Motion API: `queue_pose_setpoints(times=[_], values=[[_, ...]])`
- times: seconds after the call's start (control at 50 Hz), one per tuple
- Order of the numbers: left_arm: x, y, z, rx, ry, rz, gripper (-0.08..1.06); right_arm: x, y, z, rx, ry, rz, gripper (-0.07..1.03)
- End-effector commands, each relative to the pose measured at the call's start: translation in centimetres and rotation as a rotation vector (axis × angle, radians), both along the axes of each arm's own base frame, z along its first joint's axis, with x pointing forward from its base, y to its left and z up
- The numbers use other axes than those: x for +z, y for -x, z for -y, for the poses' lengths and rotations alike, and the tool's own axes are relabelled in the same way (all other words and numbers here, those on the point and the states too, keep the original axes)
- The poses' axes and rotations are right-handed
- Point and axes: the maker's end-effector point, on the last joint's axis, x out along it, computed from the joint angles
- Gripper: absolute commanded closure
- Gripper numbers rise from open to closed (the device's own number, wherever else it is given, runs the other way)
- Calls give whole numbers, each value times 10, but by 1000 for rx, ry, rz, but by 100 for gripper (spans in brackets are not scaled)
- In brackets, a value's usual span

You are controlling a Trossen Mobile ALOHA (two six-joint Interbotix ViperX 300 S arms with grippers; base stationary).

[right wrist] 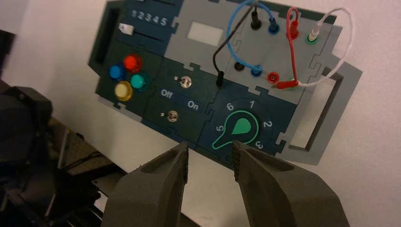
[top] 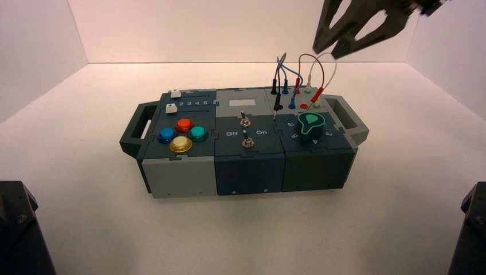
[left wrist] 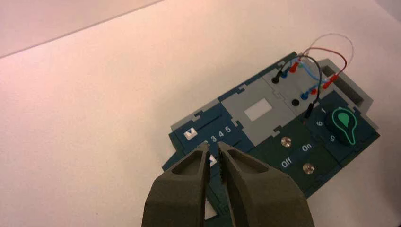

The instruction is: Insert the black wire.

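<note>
The black wire loops slack above the panel, so my right gripper should next grab the loose plug by its stiff black sleeve [top: 278,101] [right wrist: 220,79] to insert it.
The black wire [right wrist: 222,46] has one plug seated in a back socket [right wrist: 255,20] of the grey wire panel. Its other plug [right wrist: 220,78] lies loose on the box, beside an empty black socket [right wrist: 239,66]. In the high view that loose plug [top: 277,102] hangs with its pin pointing down at the box top. My right gripper [top: 328,50] hovers high above and in front of the wire panel, open with nothing between its fingers [right wrist: 210,153]. My left gripper [left wrist: 213,149] is held over the slider end of the box, its jaws a narrow gap apart and empty.
Blue [right wrist: 234,28], red [right wrist: 292,52] and white [right wrist: 347,33] wires loop over the same panel. A green knob [top: 311,122] sits at the box's right end, with two toggle switches [top: 245,130] in the middle and coloured buttons [top: 182,133] on the left. The box has a handle [top: 349,117] at each end.
</note>
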Motion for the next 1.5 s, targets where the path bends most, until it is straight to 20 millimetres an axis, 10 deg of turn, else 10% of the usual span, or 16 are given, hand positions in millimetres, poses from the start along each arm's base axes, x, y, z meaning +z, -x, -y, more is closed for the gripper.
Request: queue_pose_setpoints(times=[0.02,0.48,1.5], values=[[6,-4,4,-5,7,12,85,4,-12,-9,9,-3,17,47],[5,-6,5,-6,7,7,85,-41,-37,-56,90,74,-90,47],[3,0,18,-54,9,-5,85,-88,-67,-52,22,132,-135,45]])
